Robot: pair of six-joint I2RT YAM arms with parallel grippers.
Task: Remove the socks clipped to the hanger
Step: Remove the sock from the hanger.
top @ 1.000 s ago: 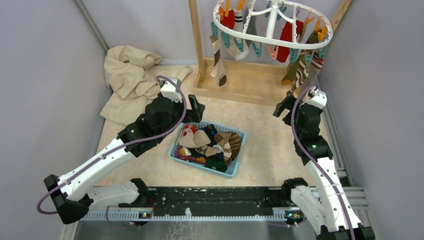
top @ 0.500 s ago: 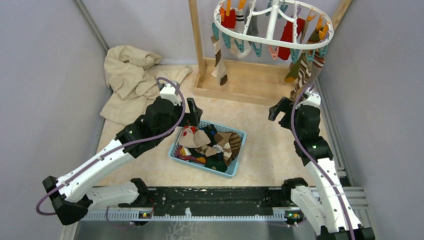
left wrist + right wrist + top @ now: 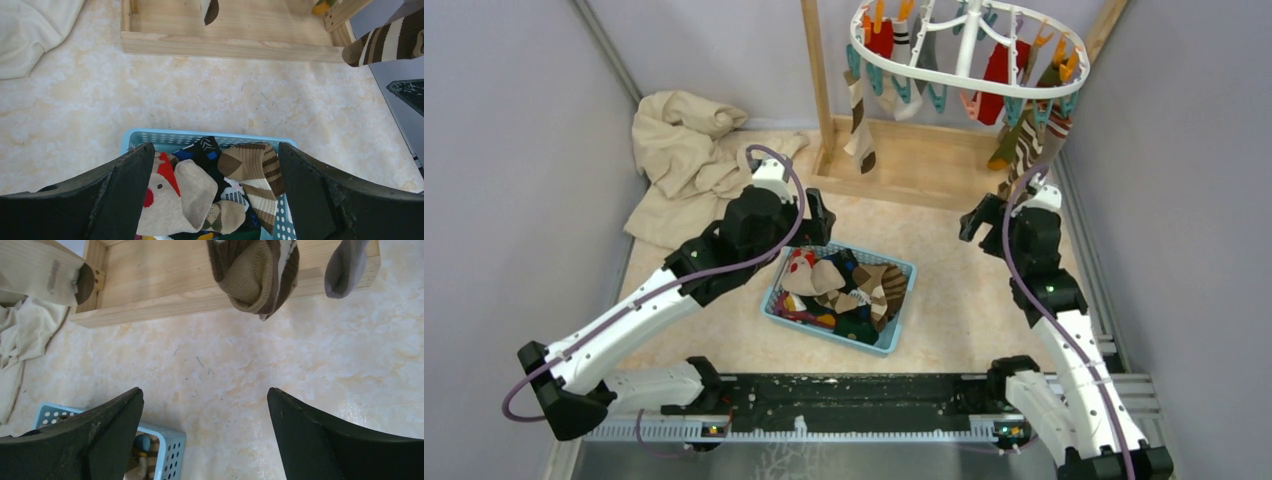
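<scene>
The right gripper will next leave the clip of the brown striped sock free for unclipping, so it will pick up the sock by its hanging foot end [image 3: 1016, 179] [image 3: 257, 284].
The white hanger [image 3: 969, 72] hangs at the top, with several socks clipped to it: a brown-and-cream sock [image 3: 860, 120], a red sock [image 3: 996, 72] and striped socks [image 3: 1027, 145] at its right end. My left gripper [image 3: 817, 220] is open and empty over the far left corner of the blue basket [image 3: 876, 258]; the left wrist view shows its open jaws [image 3: 215, 147] over the basket's socks. My right gripper [image 3: 976, 215] is open and empty below the hanger's right end. In the right wrist view [image 3: 205, 390], a brown striped sock [image 3: 255, 275] and a grey sock [image 3: 345, 267] hang ahead of it.
The wooden rack base [image 3: 914, 165] lies under the hanger, with an upright post [image 3: 817, 70] at its left. A large beige cloth [image 3: 679, 150] is heaped at the back left. The basket [image 3: 165, 137] holds several loose socks. Grey walls stand close on both sides.
My right gripper has shifted a little to the left, staying open. My left arm has shifted slightly by the basket's far left corner. The hanger and its socks have swayed a little.
</scene>
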